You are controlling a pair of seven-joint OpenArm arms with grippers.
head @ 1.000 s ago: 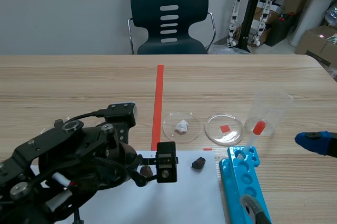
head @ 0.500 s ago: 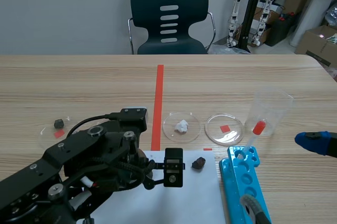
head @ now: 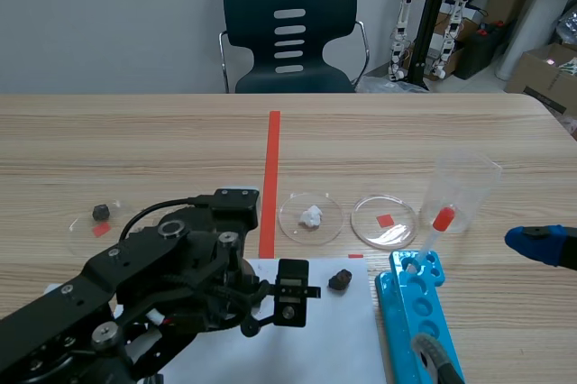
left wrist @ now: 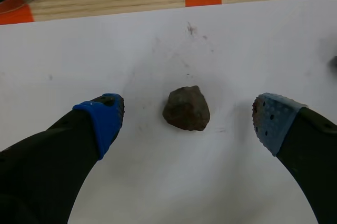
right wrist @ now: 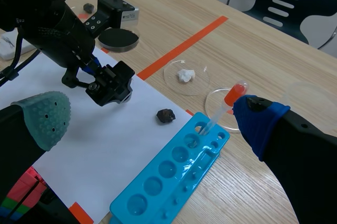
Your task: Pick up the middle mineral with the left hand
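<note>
My left gripper should next lift the middle brown mineral off the white paper by its opposite lumpy sides.
In the left wrist view a brown, lumpy mineral [left wrist: 186, 109] lies on white paper [left wrist: 158, 182]. My left gripper [left wrist: 188, 118] is open around it, one blue pad [left wrist: 103, 119] on each side, neither touching. In the scene view the left arm [head: 180, 276] hangs low over the paper and hides this mineral. A darker mineral [head: 340, 279] lies on the paper just to the right of the arm. At the table's right edge my right gripper [right wrist: 150, 119] stands open and holds nothing.
A petri dish [head: 294, 206] holds a white mineral [head: 311, 216]; beside it is a dish with a red square [head: 385, 221]. A far-left dish holds a black mineral [head: 101, 212]. A beaker [head: 462, 193], a red-bulbed pipette [head: 443, 219] and a blue well tray [head: 424, 312] are on the right.
The left arm has shifted to the right and come down over the paper. The brown mineral, seen beside its wrist a second ago, is now covered by it in the scene view.
</note>
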